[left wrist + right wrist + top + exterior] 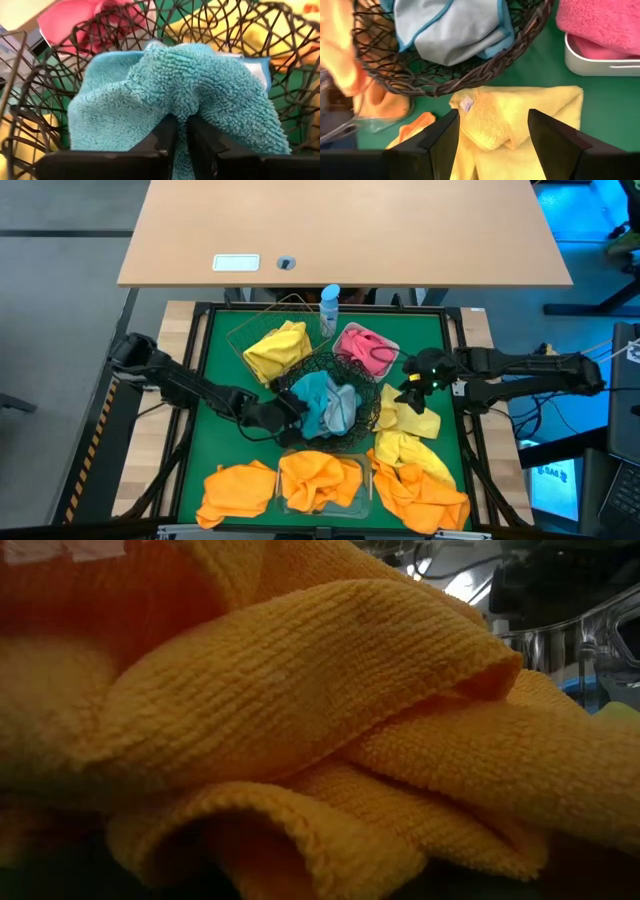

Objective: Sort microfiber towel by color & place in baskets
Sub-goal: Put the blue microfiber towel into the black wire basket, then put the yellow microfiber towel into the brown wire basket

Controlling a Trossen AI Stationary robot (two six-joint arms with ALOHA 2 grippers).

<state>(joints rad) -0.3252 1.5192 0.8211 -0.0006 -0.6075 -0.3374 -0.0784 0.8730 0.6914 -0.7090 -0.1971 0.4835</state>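
Note:
The yellow towel should go with the yellow one in the wire basket [262,328]. My right gripper will next grab the towel by its bunched fold [398,412] to sort it there.
A teal towel [190,80] lies in the round black wire bowl [362,385] at mid-table, beside a grey towel [343,410]. My left gripper [288,406] reaches over the bowl's left rim and is shut on the teal towel. My right gripper [492,132] hangs open over a yellow towel [505,125] that lies flat on the mat right of the bowl, touching nothing. Another yellow towel [277,348] sits in the copper wire basket, a pink one [362,348] in the white tray, and an orange one [318,475] in the clear tub. My left gripper pinches a bunched fold of the teal towel [183,117] between its two fingers [167,137]. The fingers come slanting down from the table's left. The towel's bulk spreads out ahead of them inside the bowl, slack.
Loose orange towels lie at the near left [238,492] and near right [420,495]; one fills the low view [300,720]. A second yellow towel [400,450] lies on the mat. A blue-capped bottle [329,310] stands at the far edge.

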